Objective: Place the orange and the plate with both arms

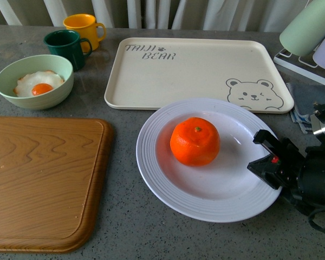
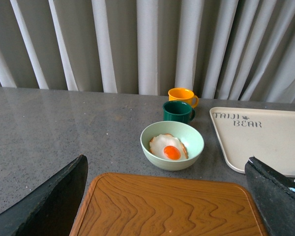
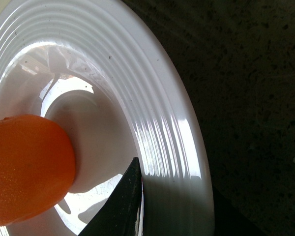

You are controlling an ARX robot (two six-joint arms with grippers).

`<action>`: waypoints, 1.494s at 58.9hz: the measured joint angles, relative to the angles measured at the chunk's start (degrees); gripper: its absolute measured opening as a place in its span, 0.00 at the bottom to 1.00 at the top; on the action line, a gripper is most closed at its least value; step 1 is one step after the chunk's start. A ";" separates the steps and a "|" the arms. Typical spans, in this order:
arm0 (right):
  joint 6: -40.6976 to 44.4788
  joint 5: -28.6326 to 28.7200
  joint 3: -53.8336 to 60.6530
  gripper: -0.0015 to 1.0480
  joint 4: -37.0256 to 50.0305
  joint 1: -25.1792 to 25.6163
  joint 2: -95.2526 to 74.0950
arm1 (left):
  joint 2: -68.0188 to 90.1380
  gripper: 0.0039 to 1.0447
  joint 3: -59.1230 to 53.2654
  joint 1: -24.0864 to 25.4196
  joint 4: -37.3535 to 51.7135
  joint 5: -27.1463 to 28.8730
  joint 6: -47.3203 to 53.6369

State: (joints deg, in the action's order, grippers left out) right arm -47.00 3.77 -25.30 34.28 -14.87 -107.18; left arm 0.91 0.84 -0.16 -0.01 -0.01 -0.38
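Next, my right gripper grabs the plate by its ridged rim (image 1: 265, 192), to set the plate with the orange on the bear tray (image 1: 195, 70).
The orange (image 1: 195, 141) sits in the middle of the white ridged plate (image 1: 157, 168), which lies on the grey table in front of the bear tray. My right gripper (image 1: 255, 151) is closed on the plate's right rim. In the right wrist view one finger (image 3: 122, 206) reaches over the rim of the plate (image 3: 157, 113), and the orange (image 3: 24, 167) lies apart from it. My left gripper (image 2: 166, 169) is out of the front view. It hangs open and empty above the wooden board (image 2: 167, 206).
A wooden cutting board (image 1: 43, 179) fills the front left. Behind the plate lies the cream bear tray (image 1: 195, 70). A pale green bowl with a fried egg (image 1: 35, 81), a dark green mug (image 1: 65, 46) and a yellow mug (image 1: 84, 27) stand at the back left. A cup rack (image 1: 309, 38) stands at the back right.
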 joint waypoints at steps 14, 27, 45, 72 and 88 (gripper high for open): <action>-0.15 1.70 2.56 0.13 0.76 0.15 4.07 | 0.00 0.92 0.00 0.00 0.00 0.00 0.00; -0.22 4.24 6.16 0.09 4.04 0.59 10.12 | 0.00 0.92 0.00 0.00 0.00 0.00 0.00; -0.26 5.42 8.79 0.09 4.74 1.38 15.39 | 0.00 0.92 0.00 0.00 0.00 0.00 0.00; -3.06 9.55 8.07 0.07 8.74 2.91 20.31 | 0.00 0.92 0.00 0.00 0.00 0.00 0.00; -7.08 10.43 -9.57 0.14 10.95 3.72 3.13 | 0.00 0.92 0.00 0.00 0.00 0.00 0.00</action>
State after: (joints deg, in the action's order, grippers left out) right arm -54.08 14.20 -34.87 45.23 -11.16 -104.05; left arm 0.91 0.84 -0.16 -0.01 -0.01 -0.38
